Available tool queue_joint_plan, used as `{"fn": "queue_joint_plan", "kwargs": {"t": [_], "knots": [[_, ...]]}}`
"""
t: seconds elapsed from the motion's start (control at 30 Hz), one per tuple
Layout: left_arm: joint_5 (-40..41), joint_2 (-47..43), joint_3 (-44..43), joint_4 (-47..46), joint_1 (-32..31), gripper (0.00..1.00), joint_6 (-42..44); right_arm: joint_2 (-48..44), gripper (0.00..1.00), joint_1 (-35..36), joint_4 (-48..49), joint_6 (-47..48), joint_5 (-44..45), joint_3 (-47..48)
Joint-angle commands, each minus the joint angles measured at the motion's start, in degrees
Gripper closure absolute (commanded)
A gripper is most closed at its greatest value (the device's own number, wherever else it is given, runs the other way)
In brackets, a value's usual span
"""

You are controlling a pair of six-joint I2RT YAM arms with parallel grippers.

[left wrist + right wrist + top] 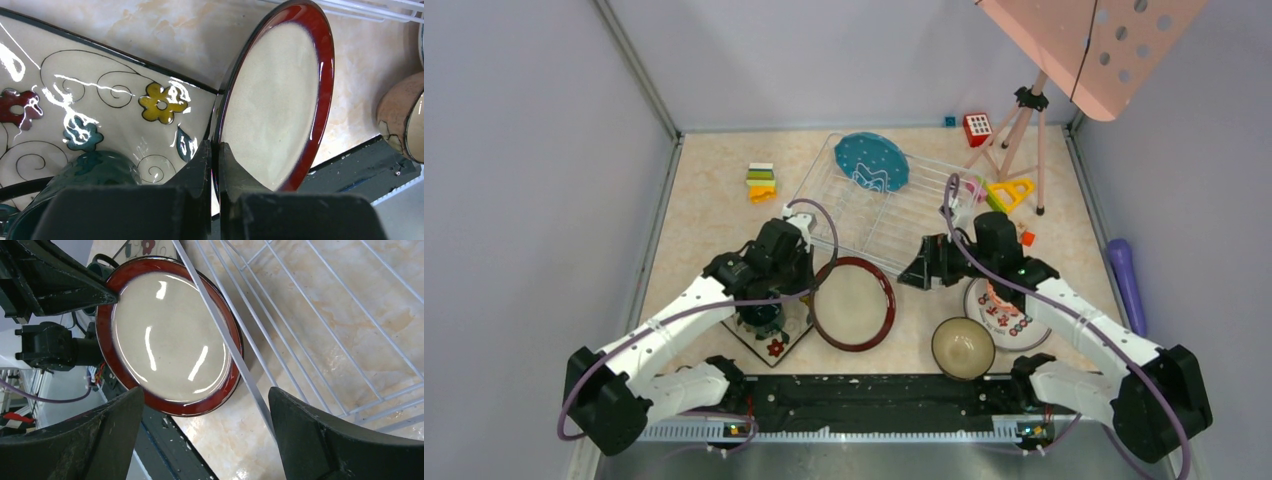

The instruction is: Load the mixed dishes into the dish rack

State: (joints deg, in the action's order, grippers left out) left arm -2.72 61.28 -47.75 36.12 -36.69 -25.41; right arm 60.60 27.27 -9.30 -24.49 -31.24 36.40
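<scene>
The brown-rimmed cream plate's remaining rim should stay free to enter the rack (904,215). My right gripper should next grab the plate by the rim opposite my left gripper.
My left gripper (812,283) is shut on the rim of the brown-rimmed cream plate (854,303), which tilts up just in front of the dish rack (904,215); the pinch also shows in the left wrist view (214,150). Under it lie the square floral plate (75,105) and the teal mug (95,172). My right gripper (916,272) is open and empty to the right of that plate (170,335), over the rack's near rim (235,350). The blue polka-dot plate (871,161) stands in the rack. The tan bowl (963,347) and the white red-marked plate (1004,318) lie front right.
A pink perforated stand on a tripod (1024,110) rises at the back right. Toy blocks lie at the back left (761,183) and beside the rack's right end (1010,193). A purple cylinder (1127,283) lies along the right wall. A black base rail (874,392) runs along the near edge.
</scene>
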Motion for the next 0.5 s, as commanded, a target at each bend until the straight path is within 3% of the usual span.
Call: {"fn": "queue_joint_plan", "kwargs": {"t": [0.0,0.23,0.37,0.47], "knots": [[-1.26,-2.72,-3.61,-4.22,0.10,1.00,-2.17,-3.95,0.06,0.86,0.66,0.71,3.86,3.22],[-4.14,-4.42,-10.11,3.79,0.40,1.00,0.56,-7.21,0.05,0.86,-2.41,2.75,12.84,6.93],[-7.11,-3.74,-14.14,9.34,0.46,1.00,3.06,-4.51,0.05,0.86,-1.12,3.18,6.89,9.13],[-7.74,-5.51,-15.51,8.19,0.56,1.00,3.11,-1.48,0.05,0.86,0.46,3.06,0.23,11.00]]}}
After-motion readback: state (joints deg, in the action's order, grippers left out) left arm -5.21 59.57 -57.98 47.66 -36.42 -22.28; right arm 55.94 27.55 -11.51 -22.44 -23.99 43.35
